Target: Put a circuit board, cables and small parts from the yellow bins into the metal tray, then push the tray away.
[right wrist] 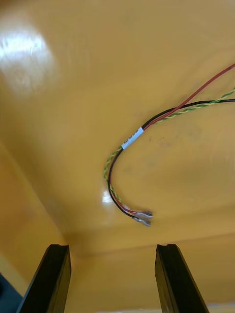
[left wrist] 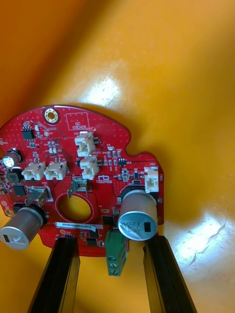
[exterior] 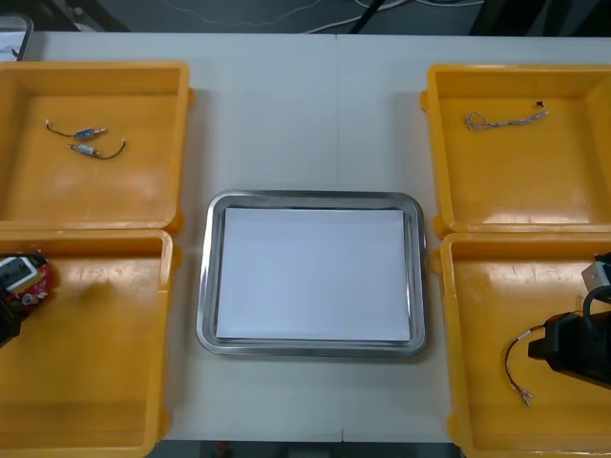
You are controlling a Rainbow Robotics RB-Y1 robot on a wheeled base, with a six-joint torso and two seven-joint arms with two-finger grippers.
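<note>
The left gripper grabs the narrow green connector (left wrist: 115,253) at the circuit board's edge next, since the circuit board spreads wider than my open fingers.
A round red circuit board (left wrist: 83,171) lies in the near left yellow bin (exterior: 95,382), against its left wall (exterior: 29,279). My left gripper (left wrist: 111,239) is open at the board's edge, its fingers either side of a green connector (left wrist: 116,254). It shows at the table's left edge (exterior: 8,320). A black, red and yellow cable (right wrist: 147,127) lies on the floor of the near right bin (exterior: 496,410). My right gripper (right wrist: 112,247) is open just short of the cable's metal ends (right wrist: 143,217), holding nothing. It hangs over that bin (exterior: 539,348).
The metal tray (exterior: 205,286), white inside, sits between the bins. Two small metal parts (exterior: 86,141) with wires lie in the far left bin (exterior: 143,191). A thin twisted cable (exterior: 501,119) lies in the far right bin (exterior: 516,191).
</note>
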